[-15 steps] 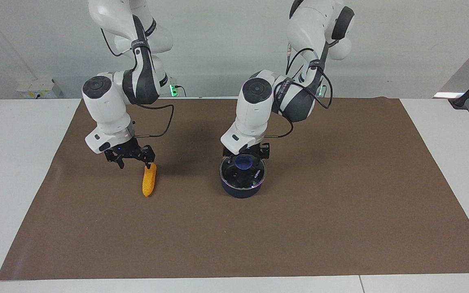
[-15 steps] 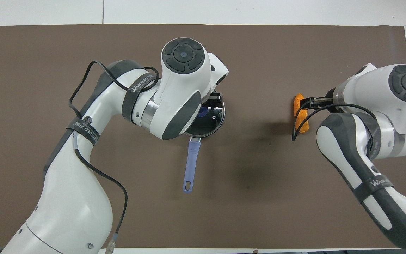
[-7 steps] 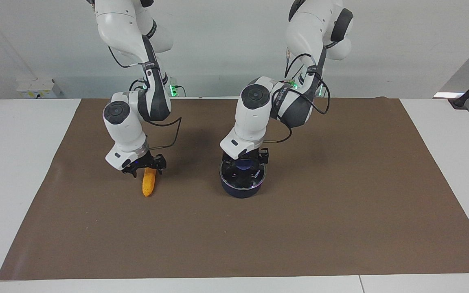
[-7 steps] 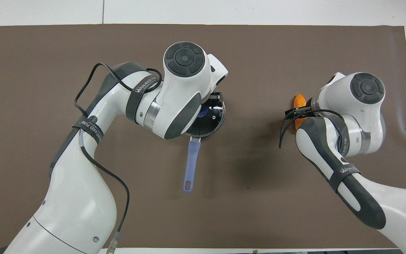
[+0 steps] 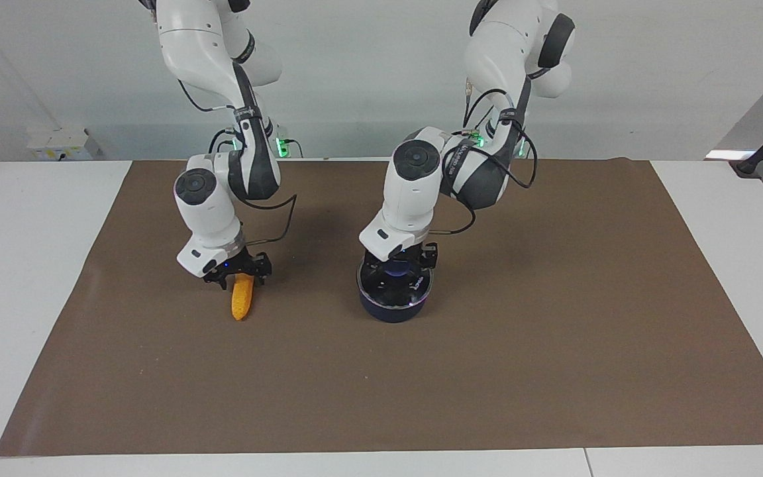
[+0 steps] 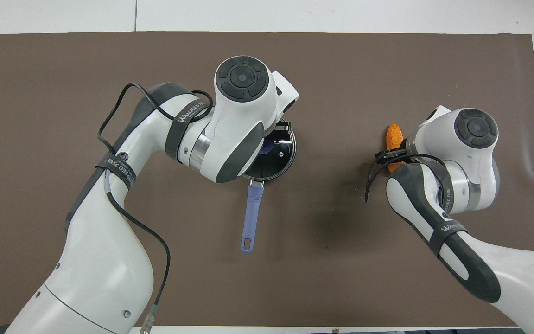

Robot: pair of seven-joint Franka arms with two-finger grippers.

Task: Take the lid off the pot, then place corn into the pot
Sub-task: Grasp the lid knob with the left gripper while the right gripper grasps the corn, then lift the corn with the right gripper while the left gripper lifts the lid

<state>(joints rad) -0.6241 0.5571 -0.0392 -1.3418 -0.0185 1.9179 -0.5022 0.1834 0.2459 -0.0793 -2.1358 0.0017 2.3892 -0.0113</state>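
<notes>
I will next pick up the lid with my left gripper by its narrow blue knob (image 6: 267, 146), because the broad glass lid is wider than my fingers can span.
The dark navy pot (image 5: 391, 310) stands mid-table with the glass lid (image 5: 409, 286) on it. Its long blue handle (image 6: 250, 213) points toward the robots. My left gripper (image 5: 400, 260) is low over the lid, open, its fingers on either side of the blue knob (image 5: 397, 268). The orange-yellow corn (image 5: 242, 303) lies on the mat toward the right arm's end and also shows in the overhead view (image 6: 394, 135). My right gripper (image 5: 242, 277) is open and straddles the end of the corn nearer the robots, low at the mat.
A brown mat (image 5: 487, 371) covers most of the white table (image 5: 24, 265). Nothing else stands on it. The left arm's wrist hides much of the lid (image 6: 280, 155) in the overhead view.
My right gripper has come down and shifted toward the pot's side, from beside the corn's end to astride it. My left gripper has sunk a little lower around the knob. Pot, lid and corn have not moved.
</notes>
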